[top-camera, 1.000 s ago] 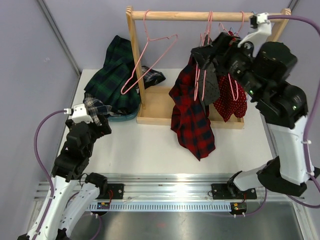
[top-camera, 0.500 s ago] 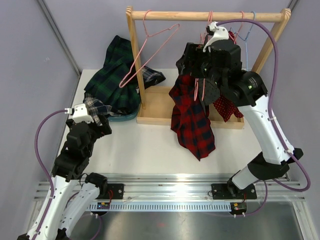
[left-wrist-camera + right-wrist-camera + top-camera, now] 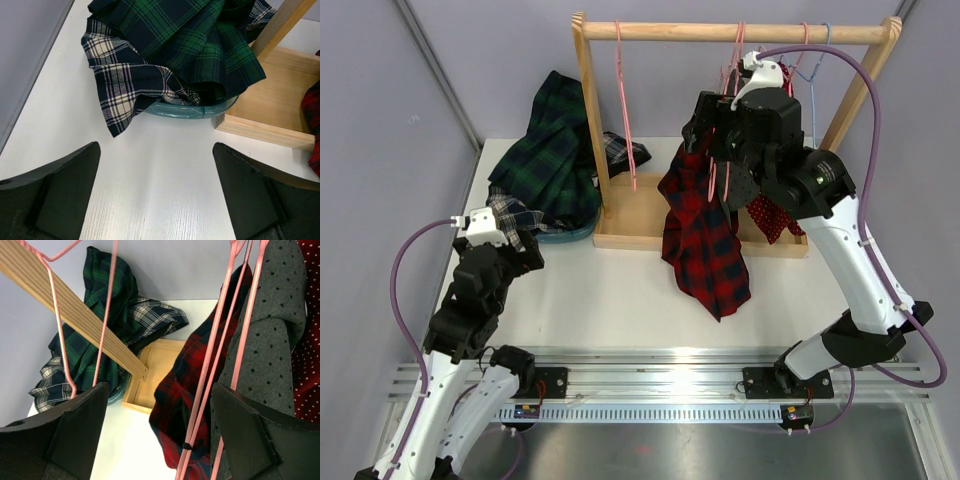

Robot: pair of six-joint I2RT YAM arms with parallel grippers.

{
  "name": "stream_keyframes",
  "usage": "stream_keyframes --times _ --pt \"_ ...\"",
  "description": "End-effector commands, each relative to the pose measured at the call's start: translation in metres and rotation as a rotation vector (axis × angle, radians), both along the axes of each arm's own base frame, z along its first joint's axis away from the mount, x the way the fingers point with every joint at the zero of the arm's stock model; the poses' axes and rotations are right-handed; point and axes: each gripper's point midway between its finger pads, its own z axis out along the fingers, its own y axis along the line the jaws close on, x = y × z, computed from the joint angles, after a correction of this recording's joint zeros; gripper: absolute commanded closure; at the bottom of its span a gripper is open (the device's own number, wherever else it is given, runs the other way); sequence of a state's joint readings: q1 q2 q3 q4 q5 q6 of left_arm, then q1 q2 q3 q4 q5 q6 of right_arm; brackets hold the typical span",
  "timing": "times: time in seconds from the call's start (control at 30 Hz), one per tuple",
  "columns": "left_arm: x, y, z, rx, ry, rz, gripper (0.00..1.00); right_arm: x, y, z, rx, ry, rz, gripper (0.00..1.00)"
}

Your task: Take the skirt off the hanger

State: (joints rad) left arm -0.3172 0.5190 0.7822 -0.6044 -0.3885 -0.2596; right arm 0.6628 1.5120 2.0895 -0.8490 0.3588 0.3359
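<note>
The right gripper will next grab the pink hanger by its side wires, which leaves the hook and red plaid skirt [image 3: 705, 235] free, so the skirt can be taken off.
A red plaid skirt [image 3: 705, 235] hangs from a pink hanger [image 3: 728, 110] on the wooden rack's rod [image 3: 720, 31]. A grey dotted skirt [image 3: 742, 180] and a red dotted skirt [image 3: 775, 210] hang just right of it. My right gripper [image 3: 703, 135] is open at the top of the red plaid skirt. In the right wrist view the pink hanger wires [image 3: 215, 365] run between my open fingers [image 3: 159, 390], with the red plaid skirt [image 3: 185, 390] behind and the grey skirt [image 3: 270, 355] by the right finger. My left gripper [image 3: 515, 248] is open and empty low over the table [image 3: 156, 150].
An empty pink hanger [image 3: 625, 120] hangs at the rod's left end, by the rack's left post [image 3: 590, 120]. A pile of green plaid skirts [image 3: 550, 150] fills a teal basket [image 3: 187, 111] at the back left. The rack's wooden base tray [image 3: 635, 215] lies under the skirts.
My right arm has come down to the red plaid skirt's hanger. The empty pink hanger has swung from tilted to hanging straight. The left arm has not moved.
</note>
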Motion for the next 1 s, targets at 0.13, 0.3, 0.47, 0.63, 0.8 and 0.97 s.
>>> stream_keyframes --times 0.13,0.3,0.47,0.63,0.8,0.97 --pt "0.003 -0.006 0.004 -0.002 -0.015 -0.029 0.01 0.015 -0.008 0.007 -0.009 -0.055 -0.058 0.14" --pt "0.003 -0.006 0.004 -0.003 -0.015 -0.03 0.01 0.037 -0.009 -0.01 0.002 -0.01 -0.057 0.31" --pt "0.004 -0.007 0.003 -0.003 -0.012 -0.035 0.01 0.053 -0.005 -0.023 0.014 0.021 -0.054 0.43" --pt "0.005 -0.008 0.006 0.005 -0.02 -0.045 0.01 0.06 -0.006 -0.019 0.018 0.014 -0.059 0.86" --pt "0.013 -0.012 0.044 0.024 -0.062 -0.07 0.01 0.056 -0.007 0.003 0.043 -0.025 -0.048 1.0" --pt "0.022 -0.039 0.154 -0.031 -0.237 -0.197 0.01 0.039 -0.006 0.052 0.099 -0.098 0.009 1.0"
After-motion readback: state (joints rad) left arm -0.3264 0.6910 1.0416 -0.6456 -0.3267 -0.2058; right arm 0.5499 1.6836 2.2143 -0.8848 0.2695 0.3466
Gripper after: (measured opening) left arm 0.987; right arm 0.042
